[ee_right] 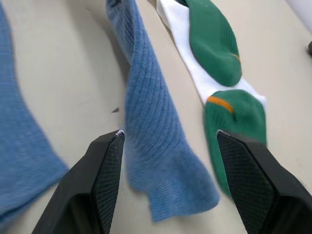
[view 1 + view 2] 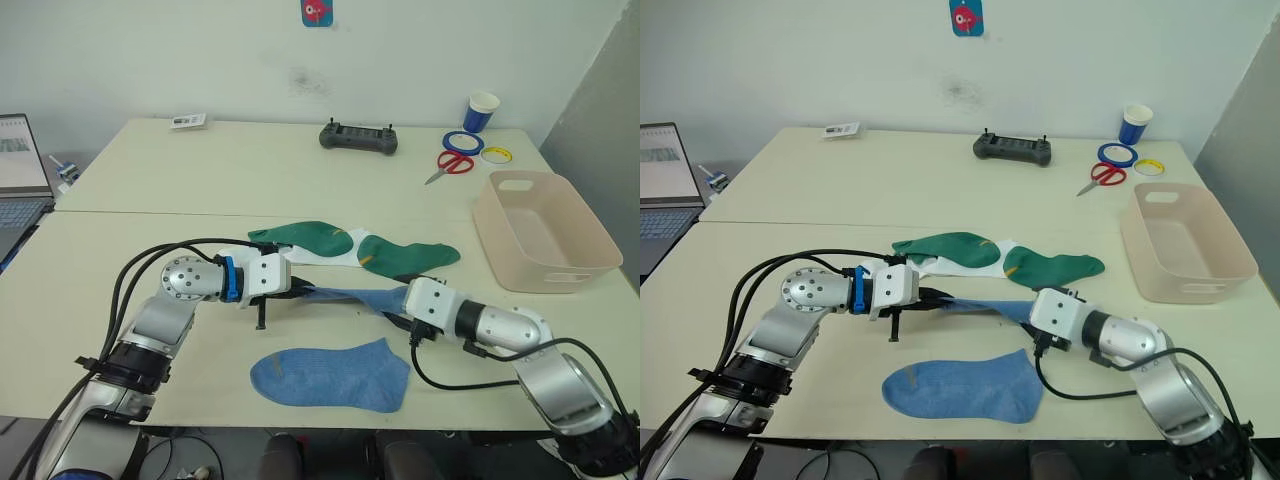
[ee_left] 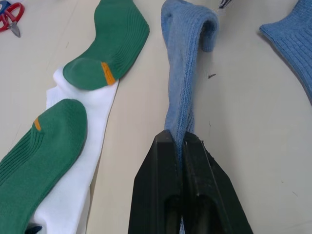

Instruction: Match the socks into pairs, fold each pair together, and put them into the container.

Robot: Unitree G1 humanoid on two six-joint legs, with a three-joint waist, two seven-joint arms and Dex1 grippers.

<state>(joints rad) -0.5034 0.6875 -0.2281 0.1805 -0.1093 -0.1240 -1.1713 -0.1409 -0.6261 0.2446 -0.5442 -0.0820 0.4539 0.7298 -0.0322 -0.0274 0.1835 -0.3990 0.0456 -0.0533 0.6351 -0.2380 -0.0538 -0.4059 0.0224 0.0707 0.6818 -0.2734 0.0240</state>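
Note:
The light blue sock is raised and needs to be paired with its flat mate (image 2: 330,377). My right gripper will pinch it next by its cuff end (image 2: 392,299) to stretch it straight.
One light blue sock (image 2: 352,297) hangs stretched just above the table, and my left gripper (image 3: 179,139) is shut on one end of it. Its other end lies between the spread fingers (image 1: 105,165) of my right gripper (image 2: 399,313), which is open. The second light blue sock (image 2: 330,376) lies flat near the front edge, just in front of both grippers. Two dark green socks (image 2: 305,238) (image 2: 412,254) lie behind the grippers on top of a white sock (image 3: 73,195). The beige-pink container (image 2: 590,236) stands empty at the right.
At the back of the table are a black remote controller (image 2: 358,138), a blue-and-white paper cup (image 2: 481,111), red scissors (image 2: 452,163) and tape rolls (image 2: 463,142). A laptop (image 2: 20,170) sits at the far left, and a small card (image 2: 188,121) lies at the back left.

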